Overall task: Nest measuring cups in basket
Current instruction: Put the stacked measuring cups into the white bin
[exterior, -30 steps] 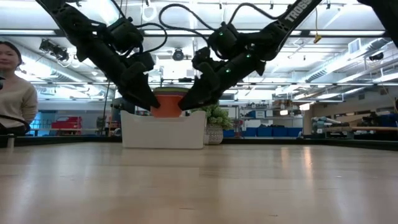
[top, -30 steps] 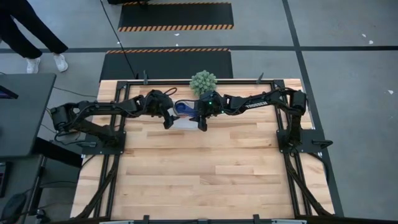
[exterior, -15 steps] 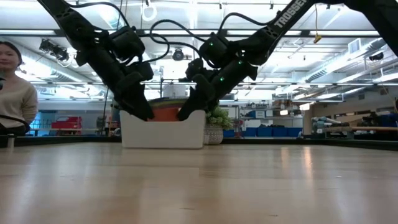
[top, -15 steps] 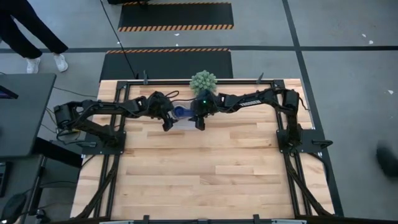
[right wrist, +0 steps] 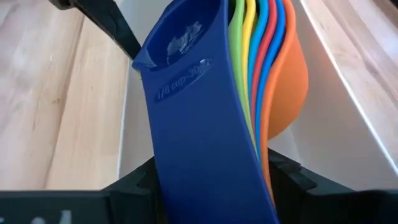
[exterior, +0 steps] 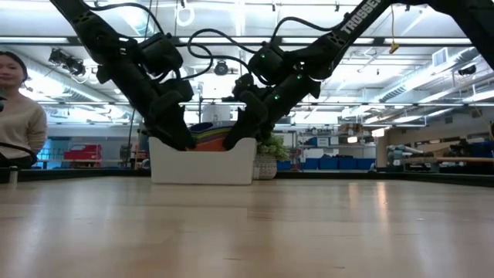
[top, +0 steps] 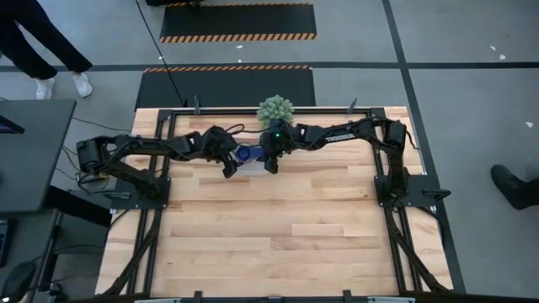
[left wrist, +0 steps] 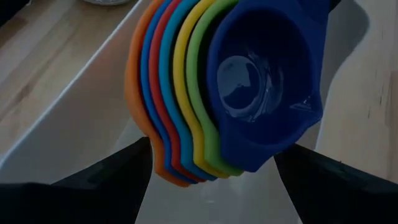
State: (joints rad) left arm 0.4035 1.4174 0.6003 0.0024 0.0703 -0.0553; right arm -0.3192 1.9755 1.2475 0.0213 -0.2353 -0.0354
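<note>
My right gripper releases the nested measuring cups next, since they sit low between the white basket's sides and would rest in it.
The measuring cups (top: pixel 245 152) are nested in one stack: navy innermost, then green, yellow, light blue, red, blue and orange outermost (left wrist: pixel 205 99). The stack is tilted inside the white basket (exterior: pixel 203 162), near the middle of the table's far edge, and its top shows above the rim (exterior: pixel 210 134). My left gripper (top: pixel 227 162) is at the stack's left and my right gripper (top: pixel 269 160) at its right. Both are shut on the stack. I cannot tell whether the stack rests on the basket floor. My left gripper has the bowls of the stack between its two fingers: one finger (left wrist: pixel 134 163) is against the orange outer cup, the other (left wrist: pixel 292 163) against the navy cup's rim (left wrist: pixel 283 140). It slants down from the table's left. The stack is tilted inside the basket. My right gripper pinches the stacked flat handles (right wrist: pixel 211 168) between its two fingers (right wrist: pixel 289 180), which lie across the handles. It slants down from the table's right. The navy handle faces the camera and the bowls lean away, low between the basket walls (right wrist: pixel 336 118).
A spiky grey-green ball plant (top: pixel 275 110) stands just behind the basket at the far edge. Bare wooden table stretches toward the near edge (top: pixel 278 227). A person (exterior: pixel 15 108) shows at the left beyond the table, and a shoe (top: pixel 514 185) at the floor's right.
Both grippers have moved down together, lowering the cup stack from above the basket rim into the basket. The orange cup, which stood well above the rim, now shows only a little above it. The right gripper has also shifted slightly toward the table's left.
</note>
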